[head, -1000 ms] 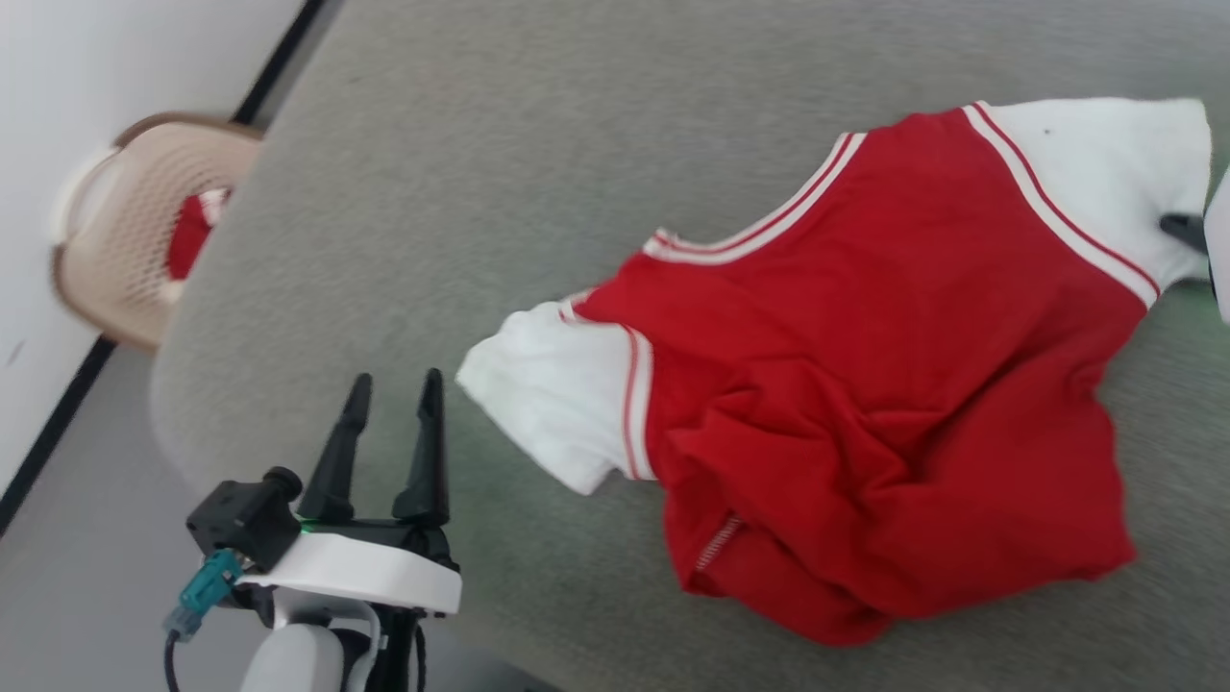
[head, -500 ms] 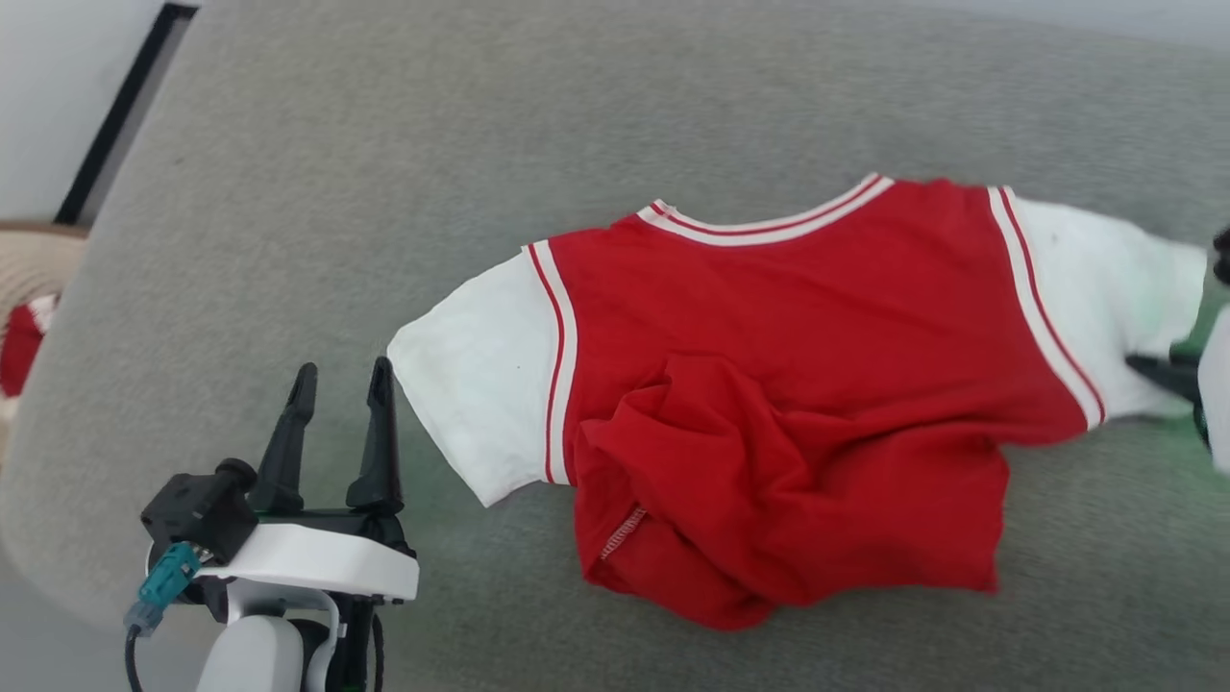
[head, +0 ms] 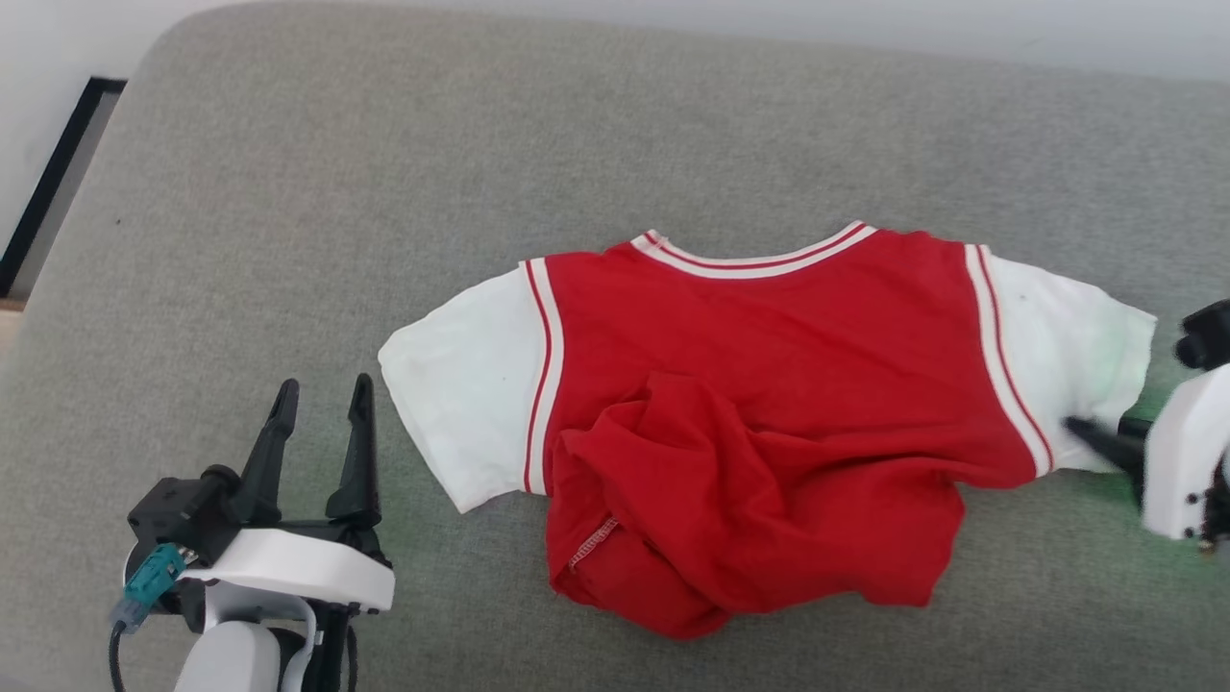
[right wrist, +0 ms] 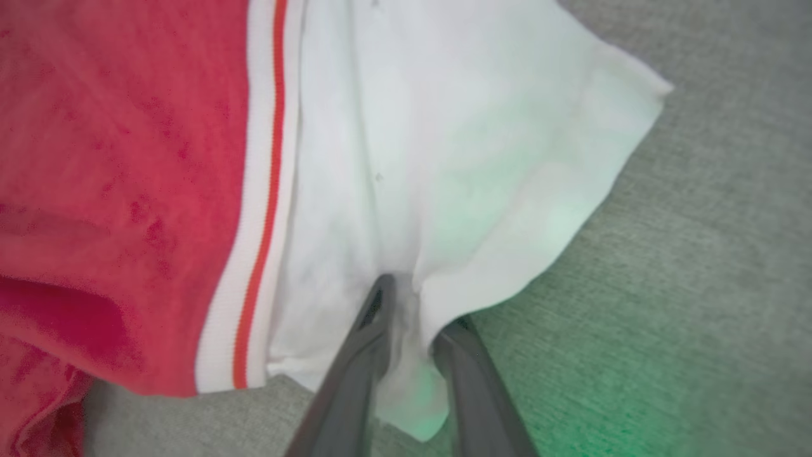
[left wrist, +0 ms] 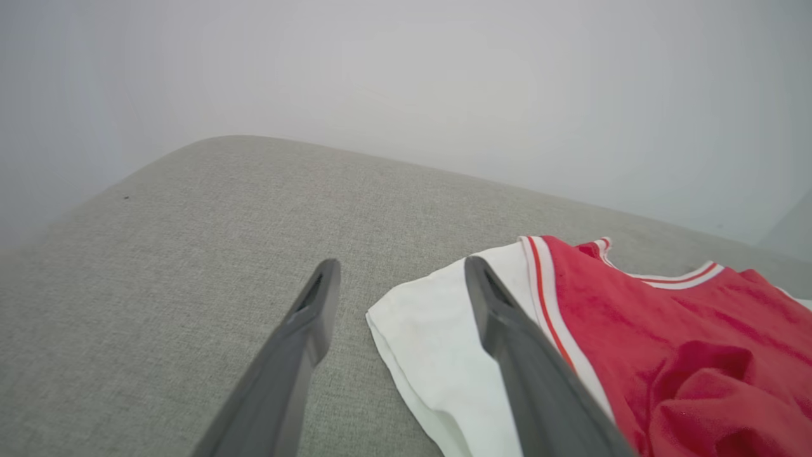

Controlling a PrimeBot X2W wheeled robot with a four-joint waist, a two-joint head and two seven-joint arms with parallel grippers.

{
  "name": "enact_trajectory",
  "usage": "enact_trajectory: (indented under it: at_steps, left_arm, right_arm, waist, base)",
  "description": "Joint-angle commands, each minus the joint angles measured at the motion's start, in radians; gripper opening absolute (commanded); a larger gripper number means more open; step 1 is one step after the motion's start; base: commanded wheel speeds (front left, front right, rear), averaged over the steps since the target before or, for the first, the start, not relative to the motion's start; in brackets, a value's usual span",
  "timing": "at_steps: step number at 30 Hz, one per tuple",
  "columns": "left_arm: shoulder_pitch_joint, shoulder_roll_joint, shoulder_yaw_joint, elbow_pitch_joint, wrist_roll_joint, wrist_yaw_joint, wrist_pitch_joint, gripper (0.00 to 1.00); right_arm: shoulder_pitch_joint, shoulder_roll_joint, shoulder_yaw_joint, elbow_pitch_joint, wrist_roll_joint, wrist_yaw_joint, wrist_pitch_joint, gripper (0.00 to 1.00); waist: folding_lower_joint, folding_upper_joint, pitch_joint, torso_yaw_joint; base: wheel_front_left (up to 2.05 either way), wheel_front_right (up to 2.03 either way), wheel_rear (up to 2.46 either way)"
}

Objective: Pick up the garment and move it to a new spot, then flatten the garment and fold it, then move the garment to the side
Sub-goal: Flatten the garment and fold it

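Observation:
Next, my left gripper will grab the white sleeve (head: 479,381) by its hem edge (head: 420,432), since the sleeve lies flat while its layers part at the opening.
The garment (head: 769,384), a red shirt with white sleeves and striped trim, lies on the grey cushion (head: 384,192), collar away from me. Its lower body is bunched up over the middle. My right gripper (head: 1086,432) is at the hem of the right sleeve. In the right wrist view its fingers (right wrist: 419,301) stand narrowly apart, with a fold of white sleeve cloth (right wrist: 444,158) pinched between them. My left gripper (head: 324,386) hovers open just left of the other white sleeve (left wrist: 438,330), touching nothing.
The grey cushion's rounded left edge (head: 58,288) drops off beside a dark baseboard (head: 48,183) and a pale wall (left wrist: 406,76). Bare cushion lies beyond the collar and left of the shirt.
The head view has swung round, so the basket at the left has left the picture. The shirt now lies spread wider, sleeve to sleeve. The left gripper stays open.

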Motion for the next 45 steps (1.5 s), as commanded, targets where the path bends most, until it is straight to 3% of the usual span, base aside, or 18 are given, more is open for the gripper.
enact_trajectory:
  at_steps: [1, 11, 17, 23, 32, 43, 44, 45]
  left_arm:
    - [-0.007, 0.014, -0.003, 0.01, -0.009, -0.003, -0.005, 1.0]
    - [-0.066, 0.169, -0.103, 0.128, -0.107, -0.003, 0.032, 1.0]
    - [-0.108, 0.243, -0.15, 0.174, -0.156, -0.003, 0.142, 1.0]
    - [-0.16, 0.303, -0.177, 0.243, -0.239, -0.003, 0.339, 1.0]
    - [-0.269, 0.333, -0.206, 0.359, -0.299, 0.043, 0.7, 1.0]
    - [-0.401, 0.295, -0.297, 0.451, -0.314, 0.128, 1.097, 1.0]
    - [-0.414, 0.291, -0.309, 0.453, -0.311, 0.122, 1.119, 0.36]
    - [-0.433, 0.286, -0.311, 0.45, -0.311, 0.12, 1.123, 0.0]
  right_arm:
    - [0.098, 0.034, 0.052, 0.042, -0.023, -0.009, 0.023, 1.0]
    - [0.061, 0.091, -0.054, 0.029, -0.117, -0.007, -0.194, 1.0]
    - [0.085, 0.113, -0.131, 0.019, -0.181, -0.005, -0.336, 1.0]
    - [0.127, 0.145, -0.232, 0.008, -0.261, -0.005, -0.433, 1.0]
    - [0.197, 0.182, -0.364, -0.062, -0.348, -0.005, -0.361, 1.0]
    - [0.247, 0.211, -0.51, -0.2, -0.422, -0.005, -0.154, 1.0]
    - [0.239, 0.219, -0.52, -0.21, -0.419, -0.005, -0.129, 1.0]
    - [0.226, 0.227, -0.53, -0.218, -0.417, -0.005, -0.104, 1.0]
  waist:
    - [0.0, -0.0001, -0.017, -0.014]
    - [0.0, -0.0001, -0.085, -0.096]
    - [0.0, -0.0001, -0.102, -0.135]
    - [0.0, -0.0001, -0.105, -0.177]
    - [0.0, -0.0001, -0.075, -0.216]
    - [0.0, -0.0001, -0.024, -0.22]
    - [0.0, -0.0001, -0.018, -0.218]
    - [0.0, -0.0001, -0.01, -0.217]
  base:
    - [0.0, 0.0, 0.0]
    - [0.0, 0.0, 0.0]
    - [0.0, 0.0, 0.0]
    - [0.0, 0.0, 0.0]
    - [0.0, 0.0, 0.0]
    - [0.0, 0.0, 0.0]
    - [0.0, 0.0, 0.0]
    - [0.0, 0.0, 0.0]
